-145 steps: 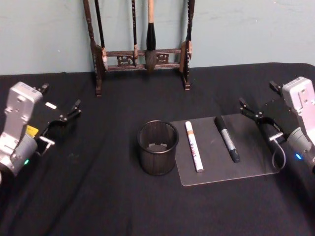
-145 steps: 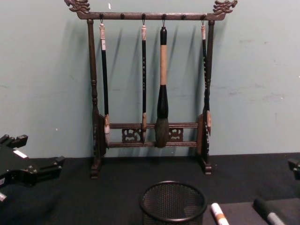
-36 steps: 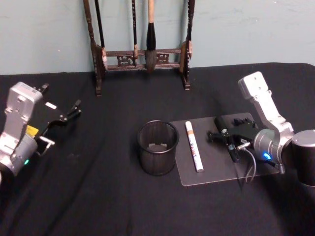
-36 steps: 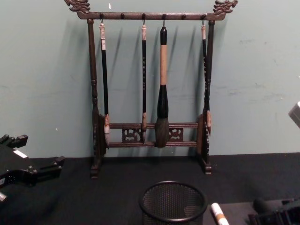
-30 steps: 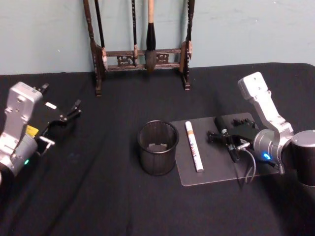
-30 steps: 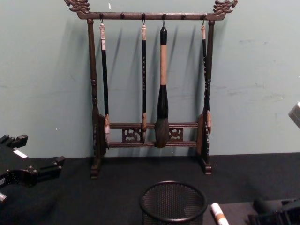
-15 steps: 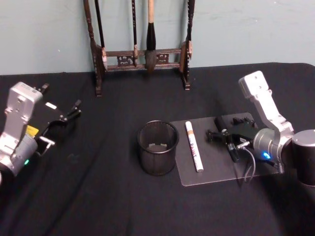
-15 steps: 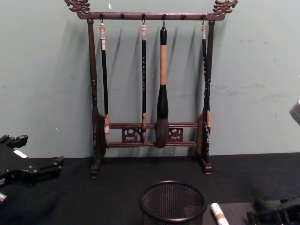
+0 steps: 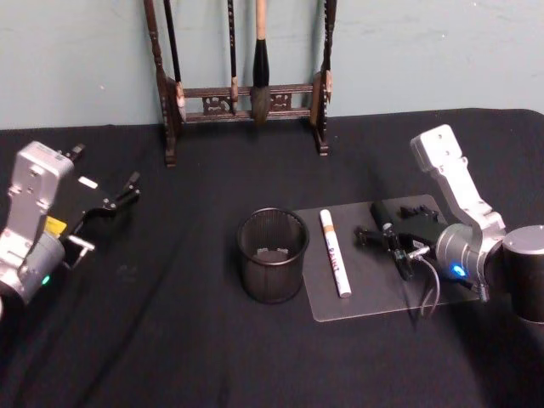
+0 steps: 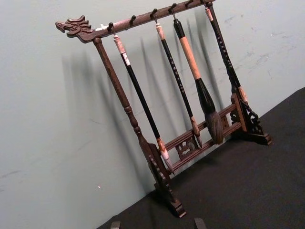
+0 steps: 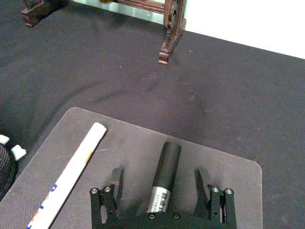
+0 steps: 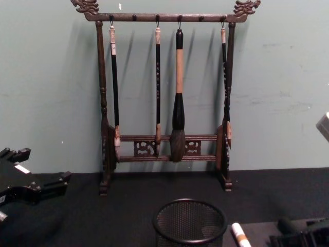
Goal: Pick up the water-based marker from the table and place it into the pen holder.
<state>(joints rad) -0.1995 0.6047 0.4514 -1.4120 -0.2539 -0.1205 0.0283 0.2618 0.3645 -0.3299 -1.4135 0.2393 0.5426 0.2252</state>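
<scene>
Next, my right gripper grabs the marker by its black end (image 11: pixel 167 165) to stand the water-based marker in the pen holder (image 11: pixel 5 169).
The water-based marker (image 9: pixel 380 212), black with a grey label, lies on a grey mat (image 9: pixel 374 289) right of the pen holder (image 9: pixel 272 255), a round black mesh cup. My right gripper (image 9: pixel 387 226) is down at the mat, open, one finger on each side of that marker (image 11: pixel 167 167) and neither touching it. The chest view shows the holder (image 12: pixel 190 222), the marker's end (image 12: pixel 285 225) and the right gripper (image 12: pixel 304 239) at the bottom. My left gripper (image 9: pixel 106 212) rests open at the far left of the table, away from these things.
A white marker (image 9: pixel 334 252) with an orange band lies on the mat between the holder and the black marker. A tall dark wooden brush rack (image 9: pixel 246 93) with hanging brushes stands at the table's back edge against the wall. Black cloth covers the table.
My right gripper has been over the black marker since the earliest frames. Over the last second it has barely shifted. The left arm has stayed still.
</scene>
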